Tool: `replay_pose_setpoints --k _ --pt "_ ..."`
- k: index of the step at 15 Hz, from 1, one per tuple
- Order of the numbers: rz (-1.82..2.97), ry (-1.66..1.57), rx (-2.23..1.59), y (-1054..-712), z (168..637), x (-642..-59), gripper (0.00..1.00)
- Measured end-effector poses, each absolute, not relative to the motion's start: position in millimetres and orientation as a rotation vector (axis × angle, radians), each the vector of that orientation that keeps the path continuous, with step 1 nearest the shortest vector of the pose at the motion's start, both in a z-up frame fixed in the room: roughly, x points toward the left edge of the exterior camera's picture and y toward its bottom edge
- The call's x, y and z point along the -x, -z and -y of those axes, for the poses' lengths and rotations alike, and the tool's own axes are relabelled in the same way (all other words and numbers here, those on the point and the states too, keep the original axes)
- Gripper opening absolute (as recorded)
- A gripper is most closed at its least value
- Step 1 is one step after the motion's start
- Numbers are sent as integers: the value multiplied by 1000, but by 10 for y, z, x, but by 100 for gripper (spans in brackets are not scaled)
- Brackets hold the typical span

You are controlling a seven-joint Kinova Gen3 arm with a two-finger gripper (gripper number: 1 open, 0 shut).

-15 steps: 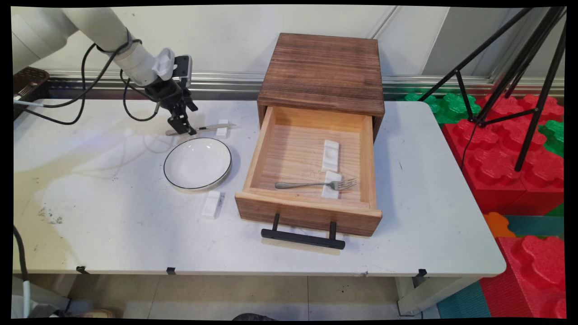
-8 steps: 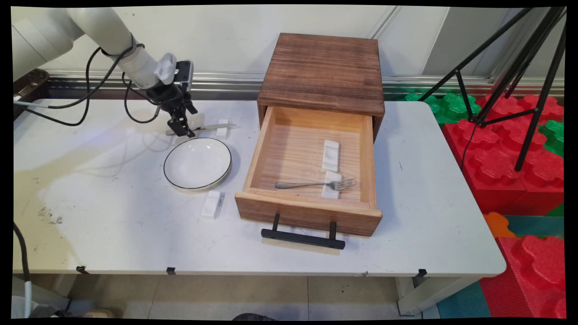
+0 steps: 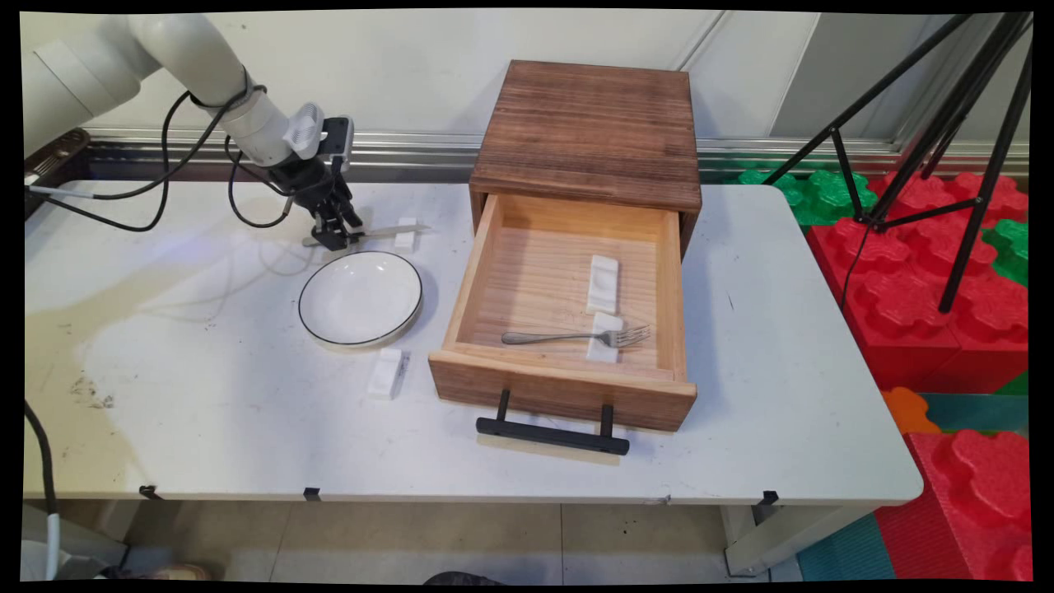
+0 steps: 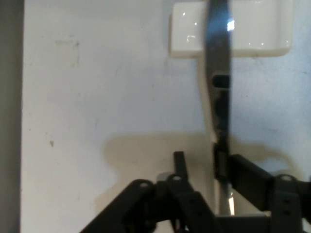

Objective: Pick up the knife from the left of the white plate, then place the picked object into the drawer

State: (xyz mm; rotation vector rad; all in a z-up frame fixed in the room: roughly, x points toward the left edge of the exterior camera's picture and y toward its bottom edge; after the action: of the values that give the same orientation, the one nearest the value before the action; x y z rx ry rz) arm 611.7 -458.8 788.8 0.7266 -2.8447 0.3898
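The gripper needs to move the metal table knife into the open drawer beside the fork, so it should grab the knife by its handle [image 4: 222, 187] next.
A metal knife [image 3: 387, 233] lies on the white table behind the plate, its blade propped on a small white rest [image 3: 404, 234]. My gripper [image 3: 336, 240] is down at the knife's handle end, just above the table. In the hand view the knife [image 4: 217, 73] runs up to the rest [image 4: 187, 29]. Its handle passes between my fingers, against the right finger [image 4: 243, 172]. The left finger [image 4: 180, 162] stands a small gap away from it. The gripper [image 4: 201, 162] is closing.
A white plate [image 3: 360, 297] with a dark rim sits just in front of the gripper, another white rest [image 3: 385, 372] nearer still. To the right a wooden cabinet [image 3: 589, 132] has its drawer [image 3: 562, 389] pulled out, holding a fork [image 3: 576, 336] and two rests. A black tripod [image 3: 947, 123] stands far right.
The gripper has shifted slightly right and settled lower at the knife's handle. The knife, plate and drawer have not moved.
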Motion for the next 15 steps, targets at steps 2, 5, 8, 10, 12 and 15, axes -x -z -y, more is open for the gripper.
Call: replay_pose_setpoints --k 2,5,8,10,12,15 --pt "2845 -387 -727 -7882 4597 -6122 0" --pt "2845 -379 -730 -7872 4596 -6128 0" --pt "2844 -370 -736 -7869 4589 -6135 0" --pt "2842 -368 -739 -7877 4582 -6139 0" --pt "2839 -368 -741 -7889 4575 -6140 0" --pt "2827 -369 -754 -7929 4547 -6144 0"
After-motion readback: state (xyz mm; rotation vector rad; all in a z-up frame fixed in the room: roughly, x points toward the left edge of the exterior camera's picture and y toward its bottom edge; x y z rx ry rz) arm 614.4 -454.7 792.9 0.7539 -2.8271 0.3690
